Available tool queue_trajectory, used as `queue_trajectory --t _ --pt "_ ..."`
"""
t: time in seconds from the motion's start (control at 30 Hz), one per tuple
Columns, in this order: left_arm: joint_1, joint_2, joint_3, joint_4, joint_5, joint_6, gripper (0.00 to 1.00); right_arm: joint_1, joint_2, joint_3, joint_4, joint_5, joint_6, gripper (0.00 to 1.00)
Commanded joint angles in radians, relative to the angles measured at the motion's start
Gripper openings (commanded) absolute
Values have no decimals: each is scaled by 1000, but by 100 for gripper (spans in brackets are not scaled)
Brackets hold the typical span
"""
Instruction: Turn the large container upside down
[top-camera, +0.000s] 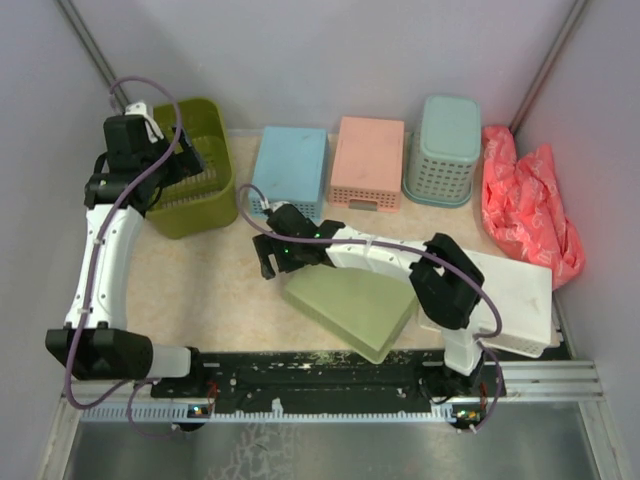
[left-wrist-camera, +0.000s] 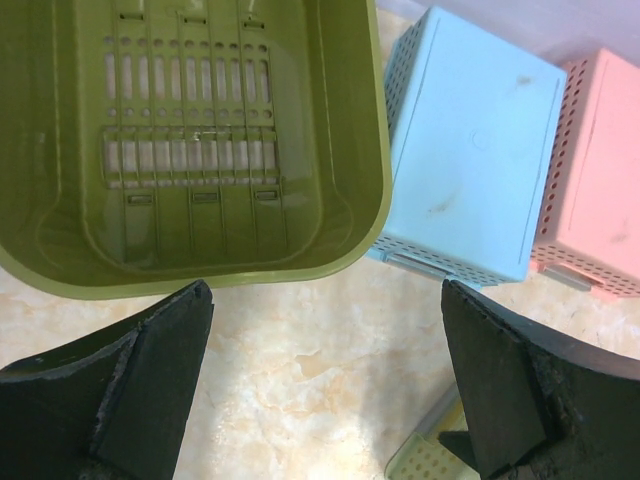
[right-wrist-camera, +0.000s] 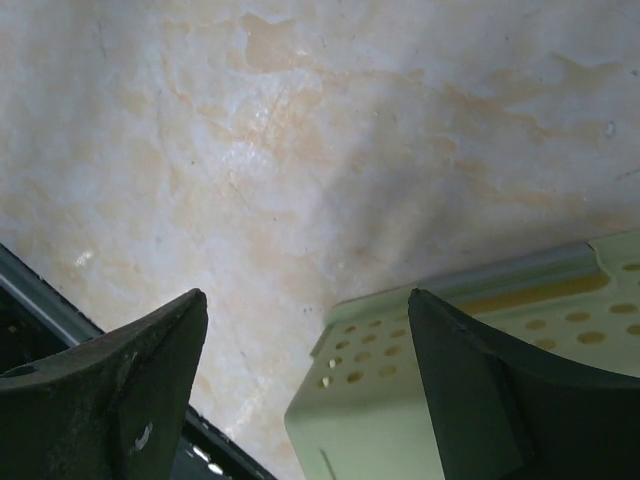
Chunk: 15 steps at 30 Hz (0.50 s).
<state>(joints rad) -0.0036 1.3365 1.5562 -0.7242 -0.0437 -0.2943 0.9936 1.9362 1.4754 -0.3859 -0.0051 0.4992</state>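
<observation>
The large container needs to be turned upside down, so my left gripper should next grab the container's rim at the near corner (top-camera: 232, 192) (left-wrist-camera: 368, 245) beside the light blue box.
The large container (top-camera: 196, 213) is an olive-green tub standing upright at the far left, mouth up. The left wrist view looks into it and shows its slotted bottom (left-wrist-camera: 190, 150). My left gripper (top-camera: 205, 165) hangs above the tub's right rim, open and empty (left-wrist-camera: 325, 380), with bare table between its fingers. My right gripper (top-camera: 278, 252) is open and empty at mid-table, over the far-left corner of the flat pale-green tray (top-camera: 355, 305). That corner shows between its fingers in the right wrist view (right-wrist-camera: 400, 390). The right gripper (right-wrist-camera: 308, 300) touches nothing.
A light blue box (top-camera: 290, 170), a pink box (top-camera: 368, 162) and a teal lattice basket (top-camera: 445, 150) stand upside down along the back. A red bag (top-camera: 530, 200) and a white box (top-camera: 515, 290) lie at the right. Walls close in left and right.
</observation>
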Motion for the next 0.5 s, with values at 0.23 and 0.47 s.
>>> queue_trajectory --t 0.23,0.47 --pt "-142 277 110 50 -149 80 100 -12 -470 -169 73 267 -32 84" --pt "-167 488 189 85 -183 73 100 -68 -651 -321 23 351 -2 85"
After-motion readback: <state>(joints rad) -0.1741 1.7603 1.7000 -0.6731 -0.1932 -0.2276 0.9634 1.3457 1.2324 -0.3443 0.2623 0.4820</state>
